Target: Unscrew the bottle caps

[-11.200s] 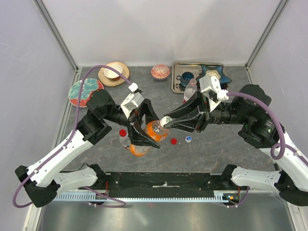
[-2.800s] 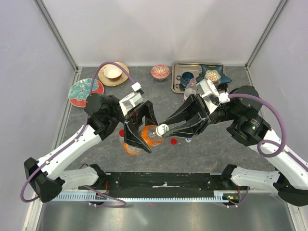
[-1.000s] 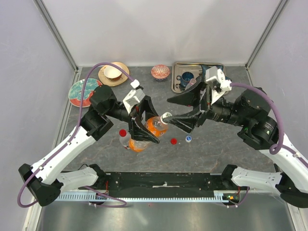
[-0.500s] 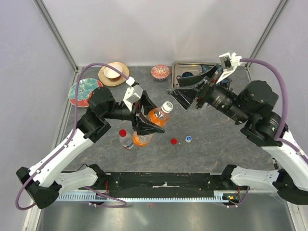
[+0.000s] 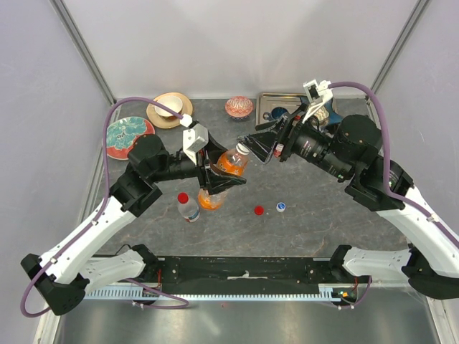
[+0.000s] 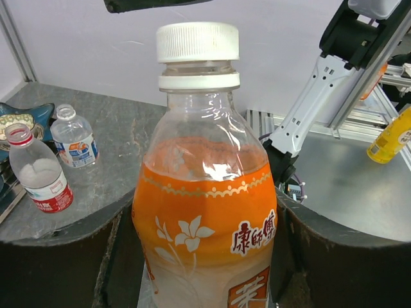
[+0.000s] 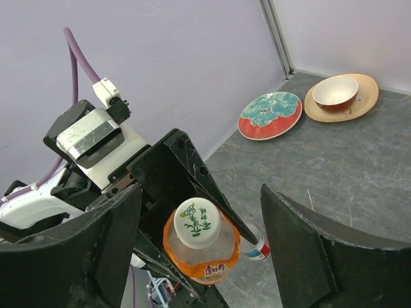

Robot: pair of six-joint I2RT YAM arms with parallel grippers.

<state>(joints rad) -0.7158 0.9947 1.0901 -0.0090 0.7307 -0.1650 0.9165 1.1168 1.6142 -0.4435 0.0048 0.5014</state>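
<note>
I should next unscrew the cap from the held orange bottle, so my right gripper needs to grab the white cap [image 5: 243,149] [image 7: 198,222] by its opposite sides, facing its top.
An orange bottle [image 5: 228,166] with a white cap [image 5: 243,149] is tilted above the table, and my left gripper [image 5: 221,176] is shut on its body. In the left wrist view the orange bottle [image 6: 205,218] fills the space between the fingers, its cap [image 6: 198,42] on. My right gripper [image 5: 253,148] is open just beyond the cap. In the right wrist view the cap [image 7: 198,222] lies between the two spread fingers [image 7: 96,256], touching neither. A clear bottle [image 5: 188,208] with a red cap stands on the table. Two more clear bottles [image 6: 40,173] [image 6: 74,138] stand uncapped.
A red cap [image 5: 259,210] and a blue-white cap [image 5: 280,207] lie loose on the table [image 5: 315,215]. At the back are a metal tray [image 5: 267,100] with a blue mug [image 5: 278,113], a pink bowl [image 5: 239,107], a bowl on a tan plate [image 5: 170,109] and a red-green plate [image 5: 128,136].
The left arm moved the orange bottle toward the back. The right gripper left the cap, rose away, and has now come back close to it, open.
</note>
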